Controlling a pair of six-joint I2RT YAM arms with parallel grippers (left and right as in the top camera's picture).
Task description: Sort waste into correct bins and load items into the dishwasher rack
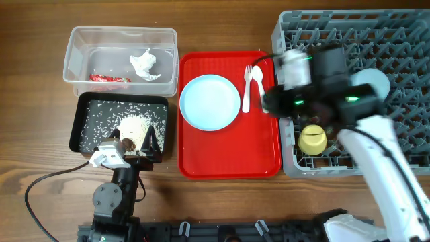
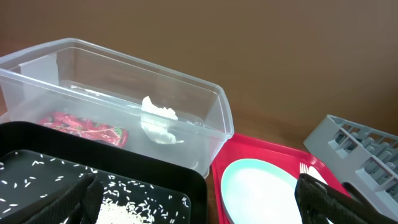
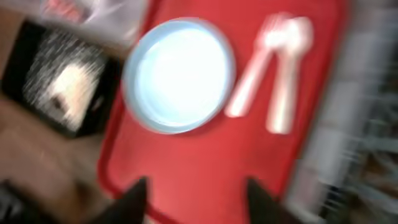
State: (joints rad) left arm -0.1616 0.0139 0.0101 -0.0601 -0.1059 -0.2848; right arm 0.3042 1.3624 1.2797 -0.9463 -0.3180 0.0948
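The robot's right gripper should next grab the light blue plate by its rim (image 1: pixel 236 102) beside the fork (image 1: pixel 246 87), and the rest of the plate stays free to load into the dishwasher rack.
The clear tub (image 1: pixel 80 67) holds the red wrapper (image 1: pixel 109 78) and the white tissue (image 1: pixel 144 65); both also show in the left wrist view, wrapper (image 2: pixel 87 127) and tissue (image 2: pixel 158 121). The black tray (image 1: pixel 91 107) holds rice (image 1: pixel 134 126) and a brown lump (image 1: pixel 125 142). The light blue plate (image 1: pixel 209 101), fork (image 1: pixel 246 87) and spoon (image 1: pixel 256 75) lie on the red tray (image 1: pixel 228 158). The yellow cup (image 1: pixel 312 140) sits in the grey rack (image 1: pixel 403 40). My left gripper (image 1: pixel 132 144) (image 2: pixel 199 208) is open at the black tray's near edge. My right gripper (image 1: pixel 269 102) (image 3: pixel 199 199) is open and empty over the red tray's right side.
A pale round bowl (image 1: pixel 376 82) sits in the rack, partly hidden by my right arm. The right wrist view is blurred. A black cable (image 1: pixel 47 180) lies on the wooden table at the front left.
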